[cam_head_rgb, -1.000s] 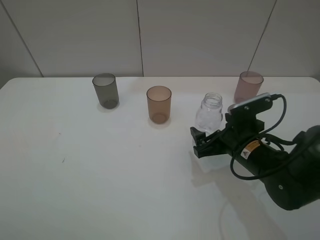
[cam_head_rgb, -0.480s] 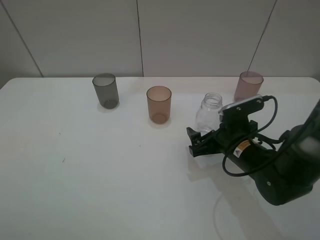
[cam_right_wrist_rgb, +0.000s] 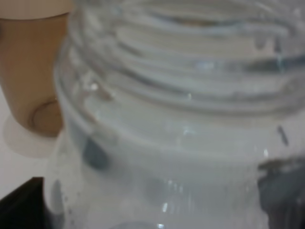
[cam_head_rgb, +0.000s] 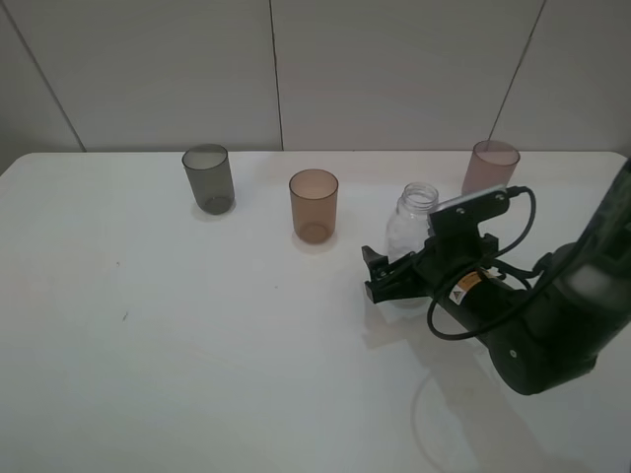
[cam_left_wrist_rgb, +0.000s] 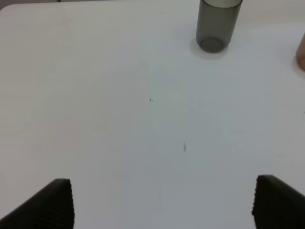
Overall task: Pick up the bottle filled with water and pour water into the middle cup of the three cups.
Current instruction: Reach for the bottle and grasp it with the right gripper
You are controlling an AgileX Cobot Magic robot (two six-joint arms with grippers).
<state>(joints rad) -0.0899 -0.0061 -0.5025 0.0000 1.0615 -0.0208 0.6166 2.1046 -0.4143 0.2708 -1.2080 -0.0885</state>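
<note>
The right gripper should pour water into the middle cup (cam_head_rgb: 314,206), so it should next grab the bottle's body below the threaded neck (cam_head_rgb: 406,238).
The clear capless bottle (cam_head_rgb: 414,219) stands upright on the white table (cam_head_rgb: 197,355), right of the orange-brown middle cup (cam_head_rgb: 314,206). The smoky grey cup (cam_head_rgb: 208,178) stands at the far left and the pink-mauve cup (cam_head_rgb: 490,168) at the far right. My right gripper (cam_head_rgb: 373,275) is open, with its jaws either side of the bottle's lower body. In the right wrist view the bottle (cam_right_wrist_rgb: 181,119) fills the picture between the dark fingertips (cam_right_wrist_rgb: 21,202), and the orange-brown cup (cam_right_wrist_rgb: 31,71) shows behind it. My left gripper (cam_left_wrist_rgb: 167,205) is open and empty above bare table, with the grey cup (cam_left_wrist_rgb: 217,24) far ahead of it.
A tiled wall (cam_head_rgb: 394,69) rises behind the table's far edge. The right arm and its cable (cam_head_rgb: 532,315) lie over the table's right front part. A small dark speck (cam_head_rgb: 124,316) marks the table at the left.
My right gripper has slid left along the table, so its open jaws now reach past the bottle's base. The bottle, the cups and the left gripper have not moved.
</note>
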